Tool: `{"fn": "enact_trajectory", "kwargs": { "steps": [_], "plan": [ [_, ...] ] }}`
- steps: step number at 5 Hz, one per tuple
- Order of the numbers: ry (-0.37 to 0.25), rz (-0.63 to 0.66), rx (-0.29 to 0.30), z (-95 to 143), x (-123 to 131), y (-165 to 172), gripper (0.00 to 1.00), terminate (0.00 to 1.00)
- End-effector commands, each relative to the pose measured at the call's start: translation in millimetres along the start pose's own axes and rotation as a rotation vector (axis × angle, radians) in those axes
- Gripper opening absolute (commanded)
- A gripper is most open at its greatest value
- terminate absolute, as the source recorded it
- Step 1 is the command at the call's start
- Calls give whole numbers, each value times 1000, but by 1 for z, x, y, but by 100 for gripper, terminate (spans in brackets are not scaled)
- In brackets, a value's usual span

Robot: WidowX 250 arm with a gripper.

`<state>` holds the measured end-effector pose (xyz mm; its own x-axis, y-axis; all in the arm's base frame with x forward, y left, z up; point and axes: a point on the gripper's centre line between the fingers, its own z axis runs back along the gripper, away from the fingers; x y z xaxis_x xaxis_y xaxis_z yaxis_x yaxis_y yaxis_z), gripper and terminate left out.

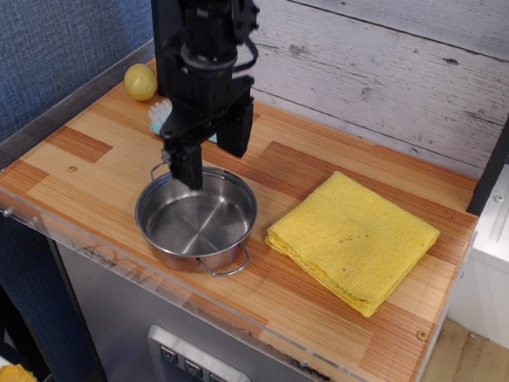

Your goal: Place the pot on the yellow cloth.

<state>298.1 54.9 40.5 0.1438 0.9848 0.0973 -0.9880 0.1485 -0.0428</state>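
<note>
I should next pick up the pot by its thin upright rim (210, 170) with my gripper, because the pot's round body is wider than my open fingers.
The small shiny steel pot (196, 220) stands upright and empty on the wooden counter, front left, with wire loop handles at its far left and near right. The yellow cloth (352, 240) lies folded flat to the pot's right, a small gap between them. My black gripper (210, 160) hangs over the pot's far rim, open. Its left finger (187, 167) reaches down to the far-left rim, and its right finger (235, 134) sits higher behind the rim. I cannot tell whether the finger touches the pot. Nothing is held.
A yellow lemon (141, 82) sits at the back left corner. A light-blue scrubbing brush (159, 113) lies behind the pot, mostly hidden by my arm. A grey plank wall (394, 70) backs the counter, and a clear raised lip (101, 255) runs along its front edge.
</note>
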Motion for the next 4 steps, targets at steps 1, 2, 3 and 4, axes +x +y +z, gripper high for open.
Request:
{"fn": "enact_trajectory", "kwargs": {
  "steps": [1, 2, 3, 4],
  "plan": [
    [-50, -57, -63, -1, -8, 6, 100, 0],
    [-57, -68, -87, -2, -13, 3, 0, 0],
    [-70, -63, -109, 0, -10, 1, 0, 0],
    [-83, -51, -121, 3, -5, 1, 0, 0]
  ]
}}
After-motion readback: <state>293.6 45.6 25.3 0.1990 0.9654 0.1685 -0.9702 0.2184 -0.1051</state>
